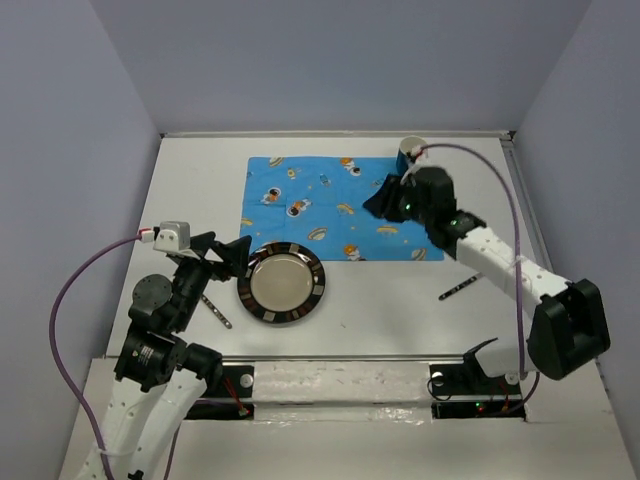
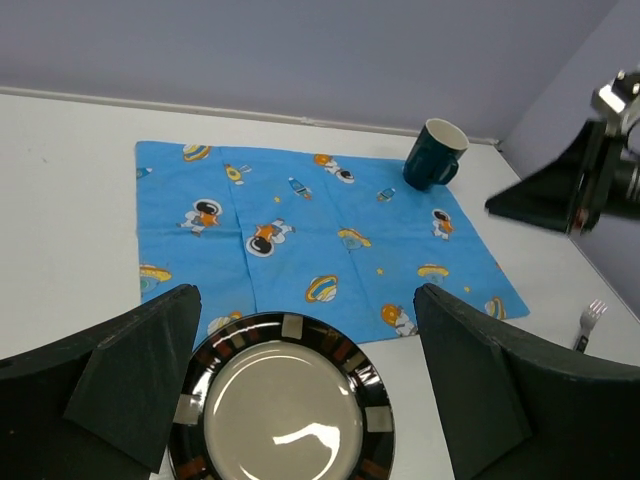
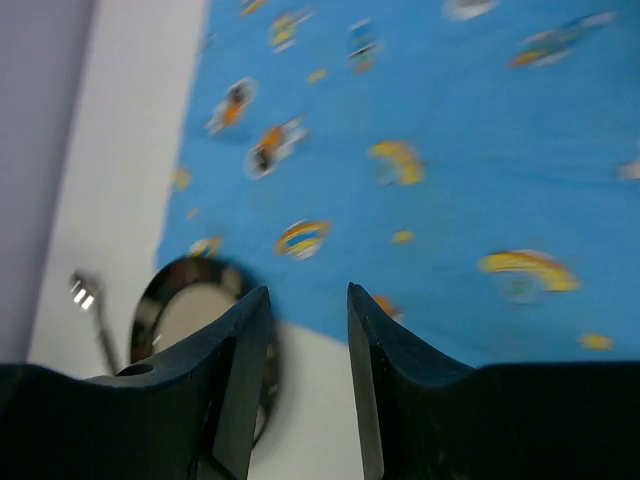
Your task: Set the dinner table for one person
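Observation:
The right gripper's next grab is the dark-rimmed plate by its rim point(image 1: 319, 286), leaving its cream centre free for food.
The white dinner table point(image 1: 200, 190) carries a blue cartoon-printed mat point(image 1: 330, 205) at the back middle. A dark-rimmed plate point(image 1: 282, 283) lies just in front of the mat, its far rim at the mat's near edge. A dark teal mug point(image 1: 412, 152) stands at the mat's far right corner. My left gripper point(image 1: 235, 255) is open and empty at the plate's left rim; in the left wrist view its fingers point(image 2: 130, 370) flank the plate point(image 2: 280, 405). My right gripper point(image 1: 385, 200) hovers over the mat's right part, open and empty point(image 3: 305, 330).
A fork point(image 1: 460, 290) lies on the table right of the plate, also seen in the left wrist view point(image 2: 590, 320). A second metal utensil point(image 1: 215, 310) lies left of the plate. Walls close the table at back and sides.

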Controlling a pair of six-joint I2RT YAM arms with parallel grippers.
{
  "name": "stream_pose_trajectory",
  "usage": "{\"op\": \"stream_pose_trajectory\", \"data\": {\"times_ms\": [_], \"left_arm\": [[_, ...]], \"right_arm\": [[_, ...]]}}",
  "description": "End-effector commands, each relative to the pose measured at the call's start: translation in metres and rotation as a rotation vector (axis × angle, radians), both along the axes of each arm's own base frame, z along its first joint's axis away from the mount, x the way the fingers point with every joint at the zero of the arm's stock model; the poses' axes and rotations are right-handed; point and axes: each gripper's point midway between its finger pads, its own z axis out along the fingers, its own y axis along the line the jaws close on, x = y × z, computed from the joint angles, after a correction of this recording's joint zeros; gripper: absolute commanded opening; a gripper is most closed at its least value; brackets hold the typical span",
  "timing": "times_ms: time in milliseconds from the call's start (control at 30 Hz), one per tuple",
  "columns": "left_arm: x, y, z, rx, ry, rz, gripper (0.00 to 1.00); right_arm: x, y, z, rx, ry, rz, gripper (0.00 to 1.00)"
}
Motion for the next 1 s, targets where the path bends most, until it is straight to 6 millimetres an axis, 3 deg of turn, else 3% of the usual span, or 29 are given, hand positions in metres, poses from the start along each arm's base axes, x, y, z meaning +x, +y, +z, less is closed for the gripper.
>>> {"op": "stream_pose_trajectory", "data": {"times_ms": [0,67,100,167,200,233,367,567,767,800,900,967], "left_arm": [[-0.001,0.01,0.023,-0.026,-0.07,0.045,0.99],[0.0,0.011,0.023,-0.025,-0.07,0.049,0.99],[0.0,0.011,0.023,-0.025,-0.07,0.05,0.99],[0.002,0.012,0.022,-0.025,-0.069,0.056,0.99],[0.002,0.013,0.022,-0.024,-0.066,0.057,0.99],[0.003,0.013,0.021,-0.023,-0.063,0.06,0.99],[0.005,0.016,0.02,-0.024,-0.061,0.077,0.99],[0.007,0.018,0.019,-0.022,-0.059,0.082,0.99],[0.008,0.018,0.019,-0.019,-0.058,0.083,0.99],[0.007,0.018,0.019,-0.019,-0.058,0.082,0.99],[0.007,0.018,0.019,-0.019,-0.058,0.082,0.99],[0.008,0.018,0.019,-0.019,-0.059,0.082,0.99]], "right_arm": [[-0.095,0.108,-0.032,0.251,0.034,0.31,0.46],[-0.119,0.126,-0.041,0.335,0.032,0.333,0.54],[-0.145,0.134,-0.069,0.366,0.115,0.356,0.55],[-0.157,0.147,-0.073,0.418,0.113,0.372,0.57],[-0.17,0.154,-0.091,0.421,0.172,0.375,0.57],[-0.172,0.16,-0.09,0.444,0.162,0.381,0.57],[-0.184,0.174,-0.12,0.484,0.247,0.37,0.57],[-0.183,0.193,-0.152,0.548,0.331,0.33,0.5],[-0.168,0.199,-0.163,0.583,0.348,0.237,0.31],[-0.166,0.201,-0.163,0.586,0.344,0.233,0.19],[-0.167,0.203,-0.158,0.605,0.332,0.234,0.0],[-0.17,0.203,-0.145,0.622,0.311,0.264,0.0]]}}
